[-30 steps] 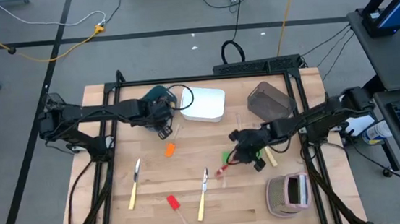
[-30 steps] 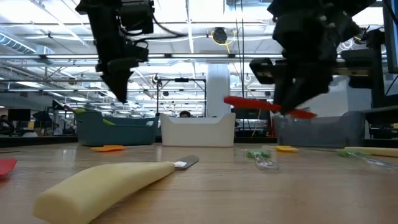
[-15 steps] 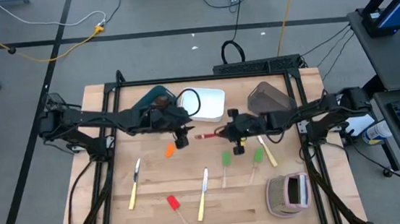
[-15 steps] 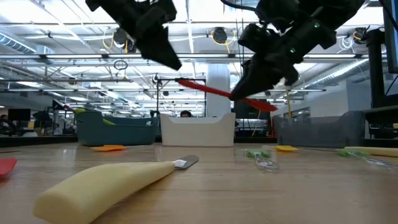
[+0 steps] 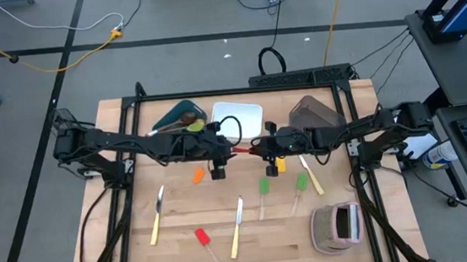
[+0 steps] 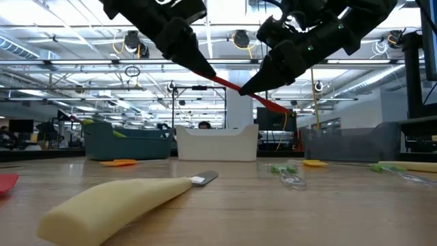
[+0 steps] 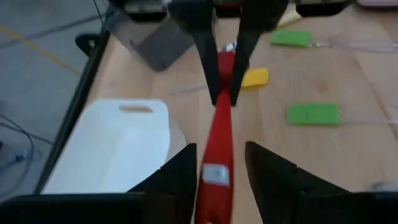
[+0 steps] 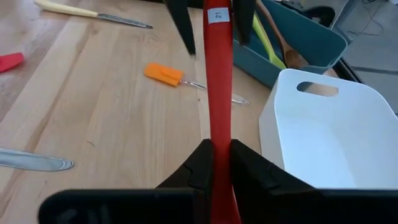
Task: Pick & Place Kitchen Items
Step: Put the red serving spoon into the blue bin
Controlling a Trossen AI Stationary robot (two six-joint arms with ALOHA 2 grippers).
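Observation:
The robot's left gripper will lay the red spoon in the teal bin (image 5: 178,113), so next it will grab the spoon by its handle end with the white sticker (image 5: 235,150).
A red spoon (image 5: 241,150) hangs in the air between both grippers over the table's middle, in front of the white bin (image 5: 237,120). My right gripper (image 8: 221,162) is shut on it. My left gripper (image 7: 219,168) is open, its fingers standing on either side of the spoon's handle end (image 8: 216,14), which carries a white sticker; I cannot tell whether they touch it. On the table lie three pale-handled knives (image 5: 157,216) (image 5: 237,226), a red spatula (image 5: 200,236), an orange one (image 5: 197,175), green ones (image 5: 264,185) and a yellow one (image 5: 281,165). My right gripper pinches the red spoon's handle (image 8: 217,127) between its two fingers, toward the bowl end, coming slanted downward from the table's right. The spoon is lifted clear and tilted; its bowl end (image 6: 276,106) is lower and its handle end (image 6: 208,74) higher.
The teal bin (image 5: 177,119) holds a wooden and a green spoon. A brown bin (image 5: 313,115) stands at the far right. A pink-grey striped object (image 5: 337,226) sits at the near right corner. The third pale-handled knife (image 5: 312,179) lies beside the green spatulas.
My right gripper has carried the red spoon up over the middle of the table and turned it crosswise, handle pointing left and tilted up. My left gripper has swung from over the teal bin rightward to the spoon's handle end.

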